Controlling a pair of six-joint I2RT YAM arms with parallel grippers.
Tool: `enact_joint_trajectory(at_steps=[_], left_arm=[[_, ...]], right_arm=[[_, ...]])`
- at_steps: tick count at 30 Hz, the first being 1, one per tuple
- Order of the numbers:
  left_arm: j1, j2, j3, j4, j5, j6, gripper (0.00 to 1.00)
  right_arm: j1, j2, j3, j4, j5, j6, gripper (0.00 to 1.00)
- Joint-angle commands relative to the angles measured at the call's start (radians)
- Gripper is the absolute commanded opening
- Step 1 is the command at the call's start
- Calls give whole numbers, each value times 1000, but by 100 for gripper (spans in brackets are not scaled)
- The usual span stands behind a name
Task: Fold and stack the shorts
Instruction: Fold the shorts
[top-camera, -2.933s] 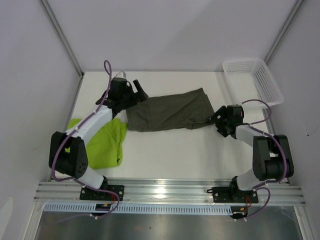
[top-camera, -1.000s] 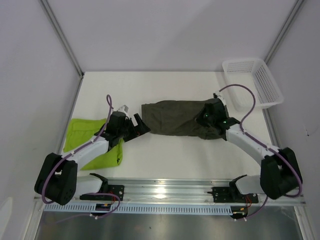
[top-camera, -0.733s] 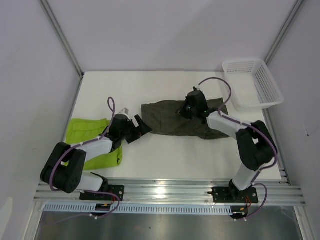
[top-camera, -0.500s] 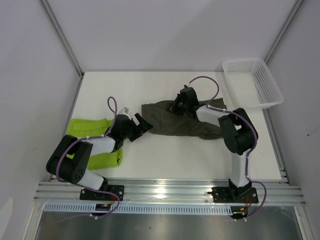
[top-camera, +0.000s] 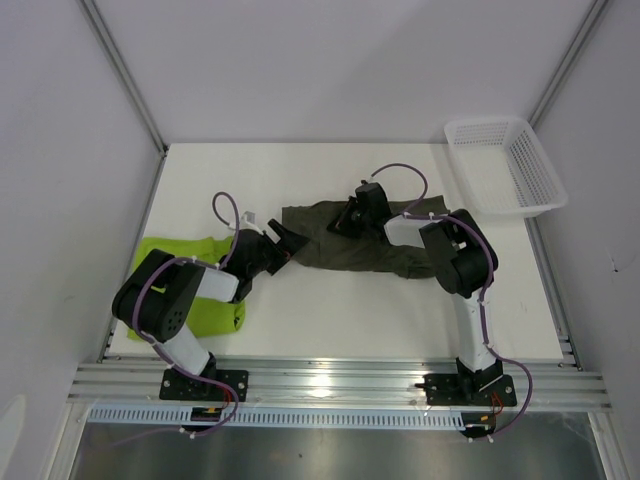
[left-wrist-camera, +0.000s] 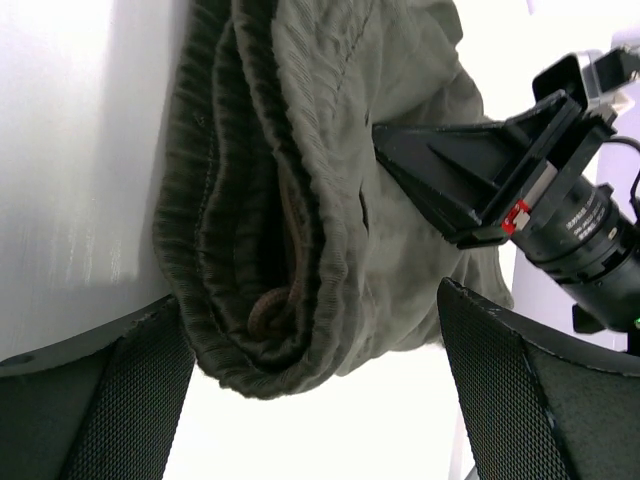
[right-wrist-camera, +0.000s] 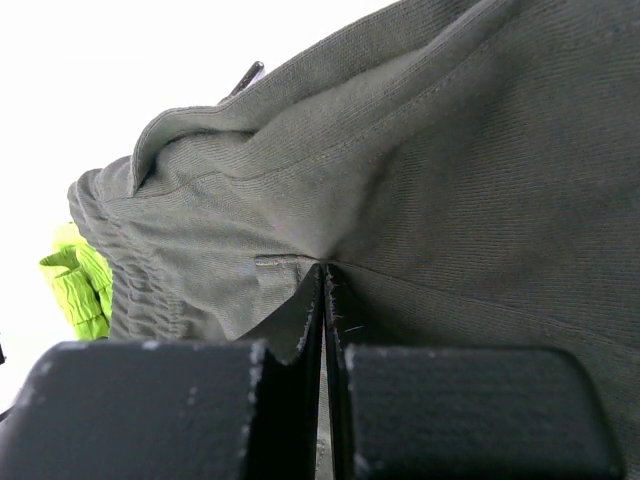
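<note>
My left gripper should fold the near end of the ribbed waistband over the rest, so it should next grab the olive-grey shorts (top-camera: 372, 243) by that end.
The olive-grey shorts (top-camera: 372, 243) lie across the middle of the table, folded over themselves. My right gripper (top-camera: 346, 218) rests on their top left part, shut, and the cloth (right-wrist-camera: 450, 170) puckers into its tips (right-wrist-camera: 323, 268). My left gripper (top-camera: 287, 243) is open at the shorts' left end; the ribbed waistband (left-wrist-camera: 265, 250) sits between its fingers (left-wrist-camera: 95, 400) without touching them. The right gripper (left-wrist-camera: 470, 180) shows beyond it. The lime green shorts (top-camera: 180, 262) lie at the left, partly under my left arm, and their edge (right-wrist-camera: 80, 285) shows in the right wrist view.
A white mesh basket (top-camera: 505, 165) stands at the back right corner. White walls close in the table (top-camera: 330, 310) on three sides, and a metal rail (top-camera: 340, 380) with both arm bases runs along the near edge.
My right gripper has travelled left across the olive-grey shorts, leaving their right part behind. My left gripper has edged right to the waistband, still open.
</note>
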Motion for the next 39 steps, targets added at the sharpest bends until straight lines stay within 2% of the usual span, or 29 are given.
enact_joint_trajectory(at_steps=[1,7,12,15,20,22,25,28,29,31,35,39], left_arm=[[-9,31,-31,-37,-99,-10,99],[-7,68,-31,-4,-126,10,99],[-7,61,-56,61,-203,34,99],[-3,52,-15,-22,-183,88,99],[7,58,14,-37,-79,161,98],[7,81,27,-31,-38,169,92],[8,129,59,-16,-21,163,74],[8,134,58,7,-43,166,62],[8,127,58,6,-53,171,56],[8,98,56,-4,-73,197,53],[7,17,57,-46,-113,276,36],[4,-55,62,-132,-99,289,18]], right_arm=[[11,25,-19,-30,-4,-26,0],[13,14,-42,-29,-21,-35,0],[13,-4,-68,-36,-17,-53,0],[13,-9,-71,-53,-11,-73,0],[10,-17,-80,-59,-18,-107,0],[10,-15,-85,-58,-20,-109,0],[13,-21,-98,-46,-21,-110,0],[18,-24,-104,-52,-20,-118,0],[18,-31,-108,-52,-20,-119,0],[28,-34,-114,-52,-18,-127,0],[48,-40,-114,-56,-18,-136,0],[51,-57,-98,-67,-12,-158,3]])
